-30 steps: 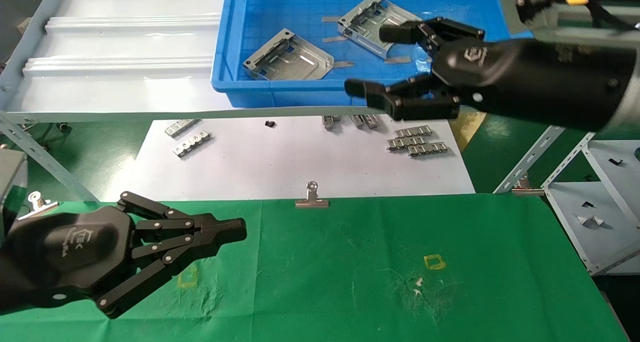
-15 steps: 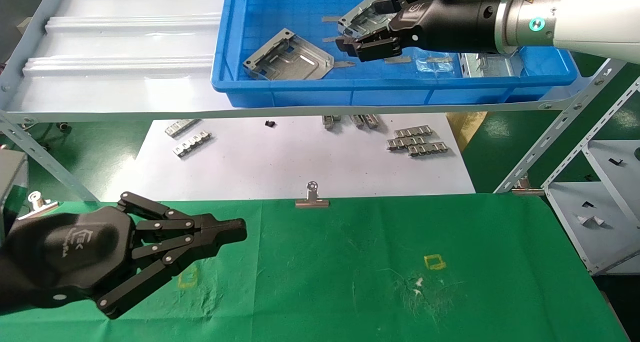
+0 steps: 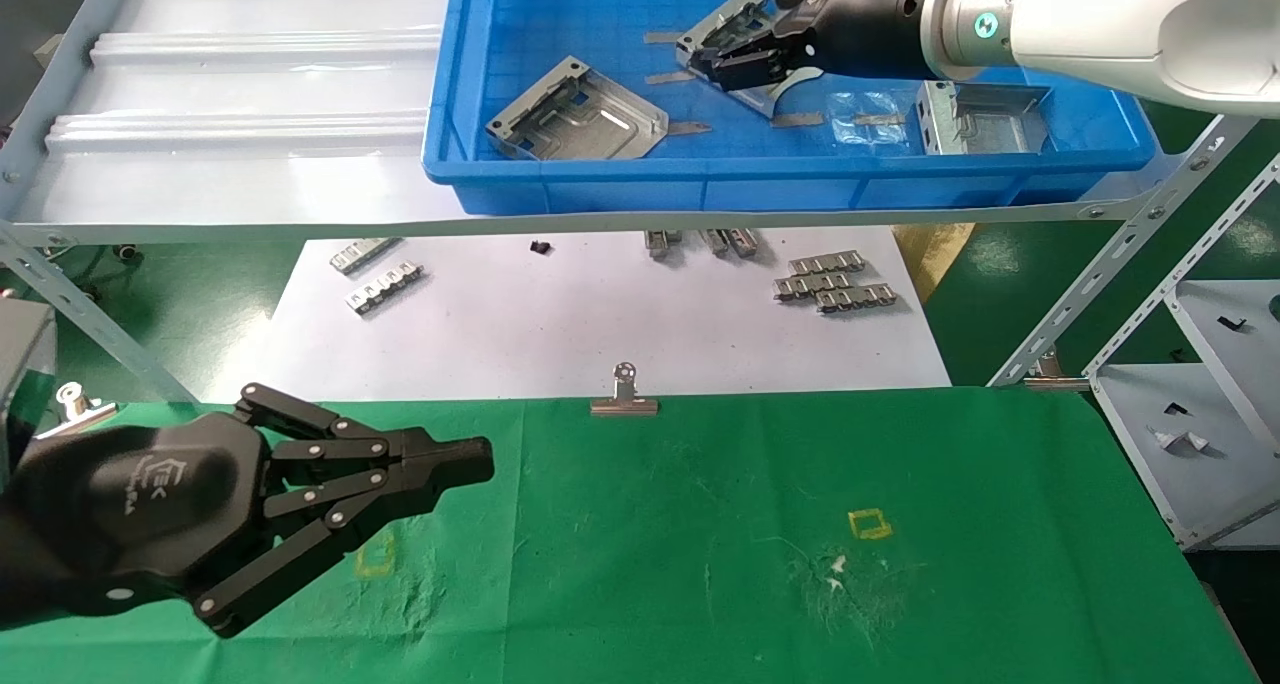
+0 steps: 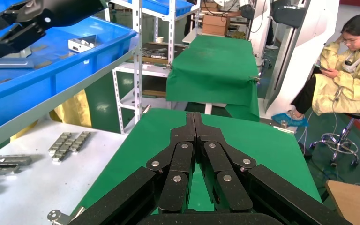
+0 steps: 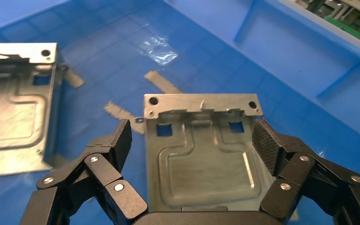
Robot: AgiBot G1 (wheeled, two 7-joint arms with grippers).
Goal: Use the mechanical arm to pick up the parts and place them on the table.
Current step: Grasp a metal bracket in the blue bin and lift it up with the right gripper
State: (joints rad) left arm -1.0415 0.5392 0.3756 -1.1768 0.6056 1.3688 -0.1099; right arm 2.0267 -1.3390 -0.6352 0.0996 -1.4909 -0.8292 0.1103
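Note:
The silvery stamped plate has to go on the green table, so the right gripper needs to grab it by its folded edge next.
Three silvery parts lie in the blue tray: one at the left, one in the middle, one at the right. My right gripper is open over the middle part, low in the tray. In the right wrist view that part lies between the two pads of my right gripper, with the left part off to the side. My left gripper is shut and empty, parked above the green table at its near left; it also shows in the left wrist view.
Small flat strips and a clear bag lie in the tray. The tray sits on a metal shelf. Below lies a white sheet with ridged strips. A binder clip holds the cloth's far edge.
My right gripper has moved from the tray's front edge farther into the tray and down around the middle part. The left arm has not moved.

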